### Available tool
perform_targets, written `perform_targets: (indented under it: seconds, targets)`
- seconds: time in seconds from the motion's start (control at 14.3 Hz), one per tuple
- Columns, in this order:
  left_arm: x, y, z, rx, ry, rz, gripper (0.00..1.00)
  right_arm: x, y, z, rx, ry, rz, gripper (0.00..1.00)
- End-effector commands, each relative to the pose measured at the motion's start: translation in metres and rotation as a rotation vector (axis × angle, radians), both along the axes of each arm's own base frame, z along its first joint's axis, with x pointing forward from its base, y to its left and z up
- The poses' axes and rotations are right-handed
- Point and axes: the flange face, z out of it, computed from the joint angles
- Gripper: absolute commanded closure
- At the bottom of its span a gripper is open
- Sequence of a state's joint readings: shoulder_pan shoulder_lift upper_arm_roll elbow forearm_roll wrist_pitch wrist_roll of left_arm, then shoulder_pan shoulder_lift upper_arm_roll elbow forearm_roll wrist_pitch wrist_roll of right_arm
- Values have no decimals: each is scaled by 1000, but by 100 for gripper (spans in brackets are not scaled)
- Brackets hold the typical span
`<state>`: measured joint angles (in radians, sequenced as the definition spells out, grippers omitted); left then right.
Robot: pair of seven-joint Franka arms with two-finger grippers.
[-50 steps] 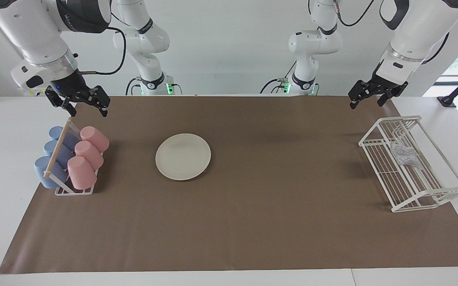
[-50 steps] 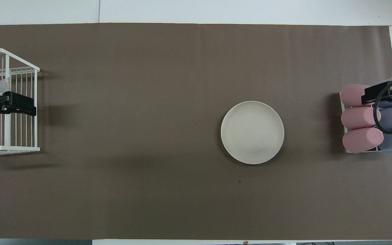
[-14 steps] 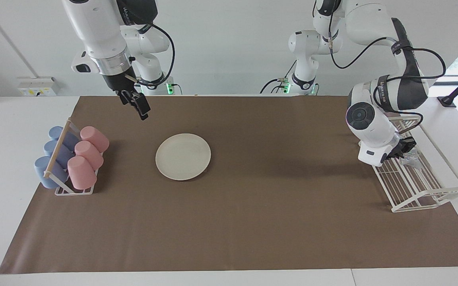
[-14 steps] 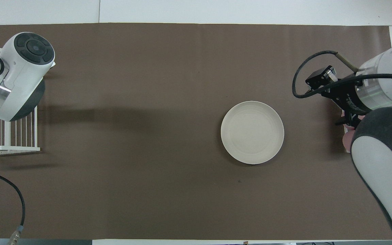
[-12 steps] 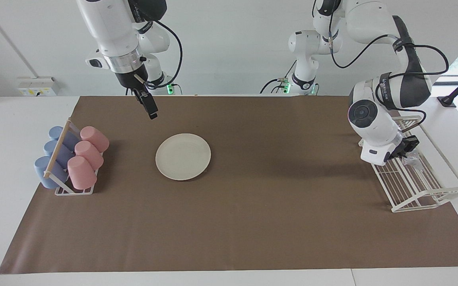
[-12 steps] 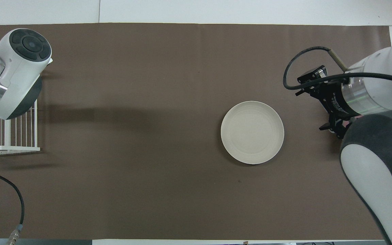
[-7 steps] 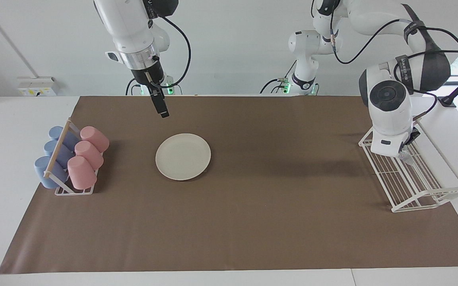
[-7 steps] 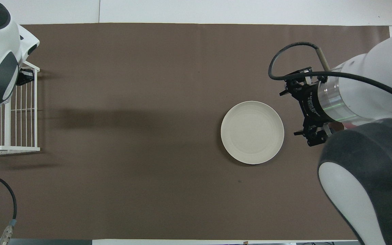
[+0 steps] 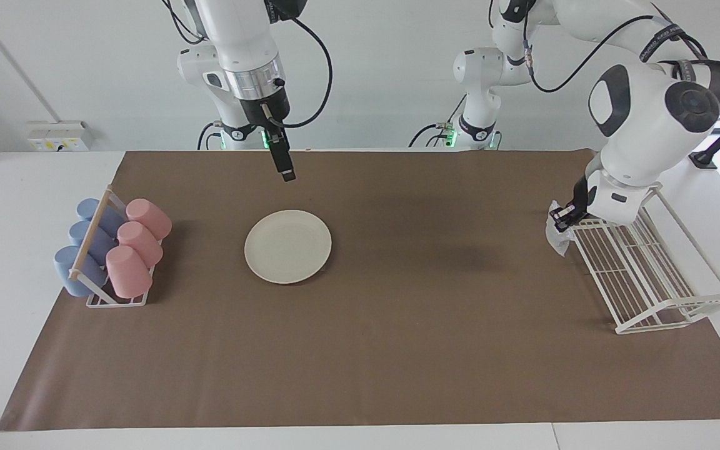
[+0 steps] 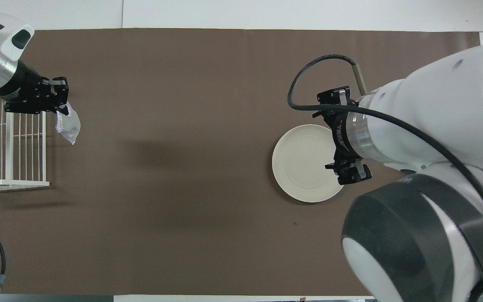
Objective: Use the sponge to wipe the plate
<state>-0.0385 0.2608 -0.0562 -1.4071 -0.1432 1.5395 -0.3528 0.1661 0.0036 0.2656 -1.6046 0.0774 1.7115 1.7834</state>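
My right gripper will grab the sponge by its free hanging end (image 10: pixel 72 134) next, as my left gripper stays shut on the sponge's top.
The cream-white plate (image 9: pixel 287 246) lies flat on the brown mat, toward the right arm's end of the table; in the overhead view the right arm covers one edge of the plate (image 10: pixel 302 163). A small, shiny, silvery-grey sponge (image 9: pixel 557 234) hangs from my left gripper (image 9: pixel 564 216), which is shut on its top. They are in the air just off the wire rack's end, over the mat; from above the sponge (image 10: pixel 68 126) dangles below the left gripper (image 10: pixel 58 100). My right gripper (image 9: pixel 285 170) is open and raised over the mat beside the plate, holding nothing; from above the right gripper (image 10: pixel 344 135) overlaps the plate's rim.
A white wire rack (image 9: pixel 647 275) stands at the left arm's end of the mat, also seen from above as the wire rack (image 10: pixel 11 142). A holder with pink and blue cups (image 9: pixel 113 250) stands at the right arm's end.
My left gripper has lifted the sponge out of the wire rack and swung it toward the middle of the mat. The right gripper has moved from near the cups toward the plate.
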Motion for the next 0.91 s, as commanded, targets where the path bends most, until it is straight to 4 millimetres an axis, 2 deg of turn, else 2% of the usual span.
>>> perform_targets:
  seconds: [0.0, 0.14, 0.35, 0.49, 0.63, 0.7, 0.77, 0.84]
  targets:
    - [-14, -3, 8, -193, 37, -7, 100, 7, 26, -2, -29, 41, -44, 0]
    - [-25, -15, 5, -358, 67, 18, 100, 12, 55, -5, -31, 74, -83, 0]
    - [-52, -11, -14, -633, 82, 97, 100, 25, 101, -11, -43, 97, -170, 0]
    - [-74, -19, -28, -774, 72, 131, 100, 29, 117, -28, -48, 128, -186, 0]
    - [-93, -24, -44, -924, 46, 156, 100, 20, 153, -44, -55, 136, -172, 0]
    - [-102, -27, -52, -981, 40, 153, 100, 20, 168, -40, -37, 124, -179, 0]
    - [-109, -29, -61, -1028, 34, 155, 100, 21, 176, -44, -32, 126, -178, 0]
    - [-113, -32, -69, -1071, 14, 132, 100, 13, 192, -46, -28, 118, -155, 0]
